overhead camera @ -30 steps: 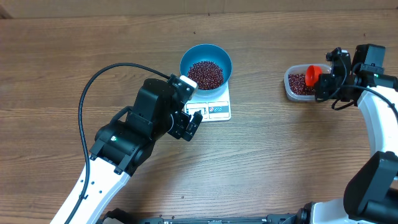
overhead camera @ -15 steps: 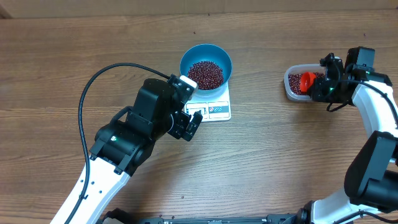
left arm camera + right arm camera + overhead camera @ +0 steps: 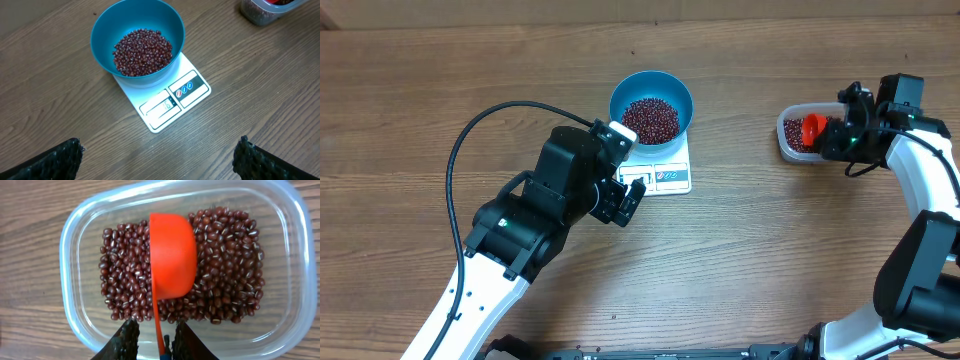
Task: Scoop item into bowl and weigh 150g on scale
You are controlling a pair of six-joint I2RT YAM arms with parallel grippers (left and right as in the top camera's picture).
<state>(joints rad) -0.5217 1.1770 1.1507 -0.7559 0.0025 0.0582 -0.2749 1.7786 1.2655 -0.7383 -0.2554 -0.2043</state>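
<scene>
The right gripper grabs the orange scoop [image 3: 172, 255] by its thin handle [image 3: 160, 340] next, leaving the scoop's cup free to scoop beans into the bowl.
The blue bowl [image 3: 616, 95] stands on the white scale [image 3: 670, 178] and holds a heap of red-brown beans [image 3: 651, 118]. In the left wrist view the bowl [image 3: 102, 35] and scale [image 3: 175, 100] lie ahead of my left gripper [image 3: 160, 150], which is open and empty over bare table. My right gripper [image 3: 156, 335] hovers at the near rim of the clear tub [image 3: 70, 245]. An orange scoop [image 3: 172, 255] lies on its side on the tub's beans [image 3: 225, 275]. Its thin handle runs between the parted fingers, with a gap on the left side.
The tub [image 3: 785, 140] sits at the right of the wooden table, well apart from the scale. My left arm [image 3: 520, 230] and its black cable stretch across the front left, with the left gripper [image 3: 628, 200] just beside the scale's front left corner.
My right gripper brought the orange scoop left and down into the tub, then its jaws parted around the handle. The left arm stayed still.
</scene>
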